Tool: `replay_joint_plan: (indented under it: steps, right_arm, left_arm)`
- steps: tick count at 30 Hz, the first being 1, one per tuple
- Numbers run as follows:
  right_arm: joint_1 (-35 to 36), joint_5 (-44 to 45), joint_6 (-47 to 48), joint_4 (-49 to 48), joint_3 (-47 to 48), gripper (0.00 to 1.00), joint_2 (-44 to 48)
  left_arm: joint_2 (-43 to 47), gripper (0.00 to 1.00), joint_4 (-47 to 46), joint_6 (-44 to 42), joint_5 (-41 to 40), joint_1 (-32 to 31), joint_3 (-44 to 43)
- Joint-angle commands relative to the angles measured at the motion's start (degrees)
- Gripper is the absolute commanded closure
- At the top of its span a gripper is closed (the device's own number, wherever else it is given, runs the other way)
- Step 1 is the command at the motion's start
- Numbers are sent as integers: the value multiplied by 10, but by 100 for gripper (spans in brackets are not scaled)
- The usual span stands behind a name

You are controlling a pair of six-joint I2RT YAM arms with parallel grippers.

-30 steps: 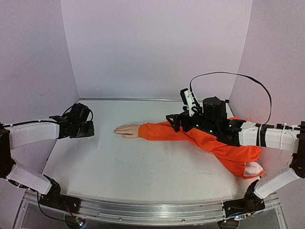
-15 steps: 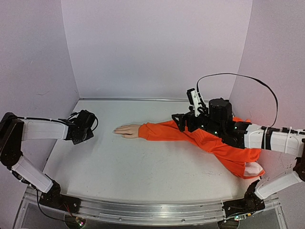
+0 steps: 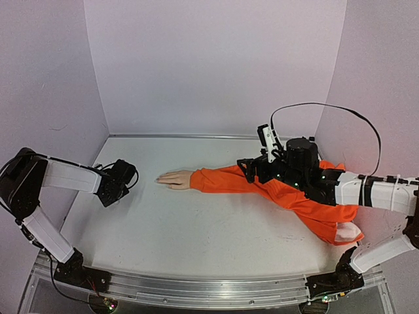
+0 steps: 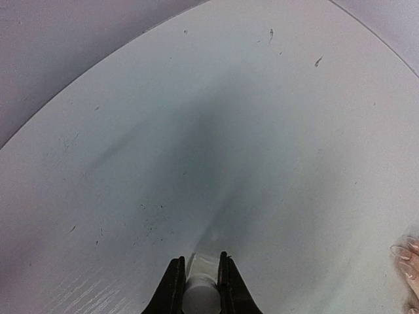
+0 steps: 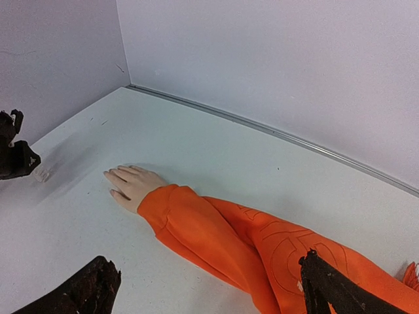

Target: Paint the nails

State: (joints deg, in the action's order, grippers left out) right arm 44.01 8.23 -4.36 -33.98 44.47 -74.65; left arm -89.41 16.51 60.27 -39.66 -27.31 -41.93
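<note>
I should open my left gripper now. The bottle is low over a flat, empty part of the white table, so it would rest on the tabletop.
The pale mannequin hand (image 3: 173, 178) lies flat on the white table, sticking out of an orange sleeve (image 3: 262, 186). Its nails (image 5: 109, 174) are long, reaching past the fingertips; some fingertips show at the right edge of the left wrist view (image 4: 406, 256). My left gripper (image 3: 109, 195) is down at the table, left of the hand and apart from it. It is shut on a small clear bottle (image 4: 204, 254) with a white cap; the bottle also shows in the right wrist view (image 5: 42, 174). My right gripper (image 3: 252, 167) hovers over the sleeve's forearm, jaws wide open and empty.
White walls enclose the table on the left, back and right. The sleeve runs diagonally to the near right, ending in a bunched cuff (image 3: 347, 230). A black cable (image 3: 327, 108) loops above the right arm. A metal rail (image 3: 209, 291) runs along the near edge.
My left arm has dropped from above the table down to its surface and pulled slightly nearer, still holding the bottle. My right gripper has shifted a little right along the sleeve.
</note>
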Motion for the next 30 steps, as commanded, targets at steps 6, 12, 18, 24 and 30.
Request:
replay_joint_plan:
  steps: [6, 12, 18, 24, 30]
  right_arm:
    - [-17, 34, -22, -31, -14, 2, 32]
    - [-68, 38, -48, -16, -27, 2, 56]
    - [-178, 8, -73, 47, -25, 2, 77]
    - [-333, -85, -82, 91, -39, 2, 116]
    - [-387, -109, -67, 109, -39, 2, 144]
  left_arm:
    - [-18, 79, -2, 23, -7, 2, -16]
    - [17, 48, -3, -9, 15, 2, -15]
    - [105, 16, -7, -103, 30, 4, -18]
    - [214, 1, -100, -346, 182, 59, -25]
    - [270, 1, -125, -468, 322, 183, -68]
